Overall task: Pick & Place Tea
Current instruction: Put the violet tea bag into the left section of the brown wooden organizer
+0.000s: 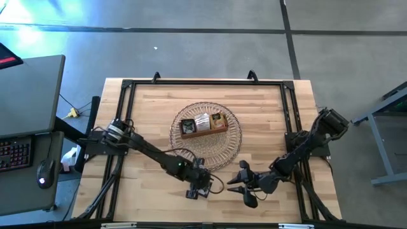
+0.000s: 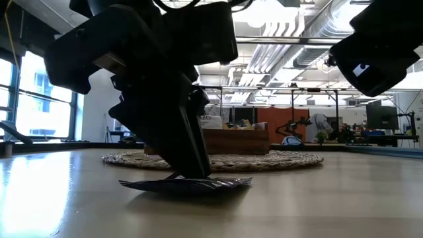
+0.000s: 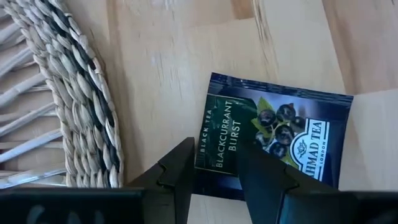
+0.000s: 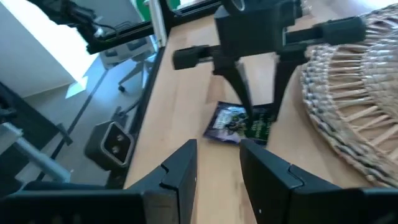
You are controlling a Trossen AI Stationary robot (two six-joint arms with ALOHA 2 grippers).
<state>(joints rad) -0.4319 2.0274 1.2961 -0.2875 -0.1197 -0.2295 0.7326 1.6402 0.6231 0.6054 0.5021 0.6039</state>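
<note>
My left gripper is to grab the dark blue sachet by its BLACKCURRANT BURST edge (image 3: 217, 140) next, so that the tea can go in the wooden tray.
A dark blue and green tea sachet (image 3: 280, 130) lies flat on the wooden table, just on the near side of the round wicker basket (image 1: 213, 156). My left gripper (image 3: 217, 180) points steeply down over the sachet's green-banded edge, its fingers a little apart and open. In the low view its fingers (image 2: 192, 168) come down to the sachet (image 2: 198, 186). My right gripper (image 4: 217, 168) is open with nothing between its fingers. It hovers to the right of the left gripper (image 4: 260, 115), pointing toward it and the sachet (image 4: 239, 123). More tea sachets (image 1: 203, 120) stand in the wooden tray (image 1: 203, 132) on the basket. My left gripper's fingertips (image 2: 193, 173) reach down from above to the sachet's top face near one edge (image 3: 214, 158). I cannot tell whether they touch it. The sachet lies flat on the table.
The wicker basket's rim (image 3: 81, 93) is close beside the sachet on its far side. A black frame (image 1: 127, 95) runs round the table's sides. Bare wood lies toward the near edge (image 1: 146, 197). A desk with a keyboard (image 1: 16, 152) stands off the table's left.
</note>
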